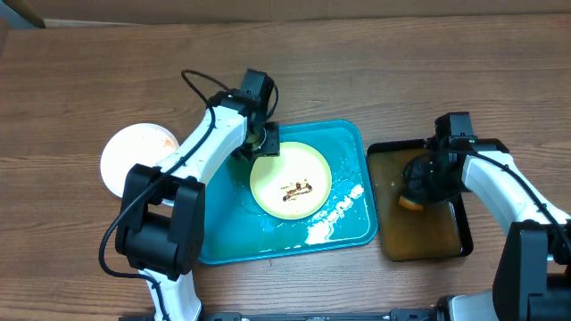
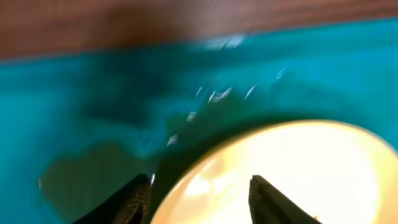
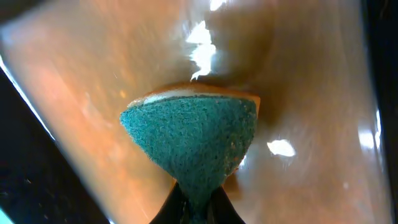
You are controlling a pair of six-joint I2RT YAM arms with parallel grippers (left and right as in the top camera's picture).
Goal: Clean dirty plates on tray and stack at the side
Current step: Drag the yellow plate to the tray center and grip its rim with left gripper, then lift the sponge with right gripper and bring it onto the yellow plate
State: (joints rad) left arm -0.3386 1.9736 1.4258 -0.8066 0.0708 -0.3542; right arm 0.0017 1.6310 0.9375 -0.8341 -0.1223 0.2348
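My left gripper pinches the dirty plate's rim on the side away from the sponge (image 3: 193, 137) next, since the smeared centre stays open for cleaning.
A pale green-rimmed dirty plate (image 1: 290, 178) with a brown smear at its centre lies on the turquoise tray (image 1: 350, 143). My left gripper (image 1: 265, 143) is open at the plate's upper-left rim. In the left wrist view its fingers (image 2: 199, 182) straddle the rim, one over the plate (image 2: 298, 168), one over the tray (image 2: 74, 112). A white plate (image 1: 134, 159) with a faint orange stain sits on the table left of the tray. My right gripper (image 1: 419, 176) is shut on a green-and-orange sponge (image 3: 193, 137) and holds it over the brownish water.
A black tray (image 1: 446, 242) of brownish water stands right of the turquoise tray. White foam and water streaks (image 1: 335, 218) lie on the turquoise tray's lower right. Bare wooden table surrounds both trays.
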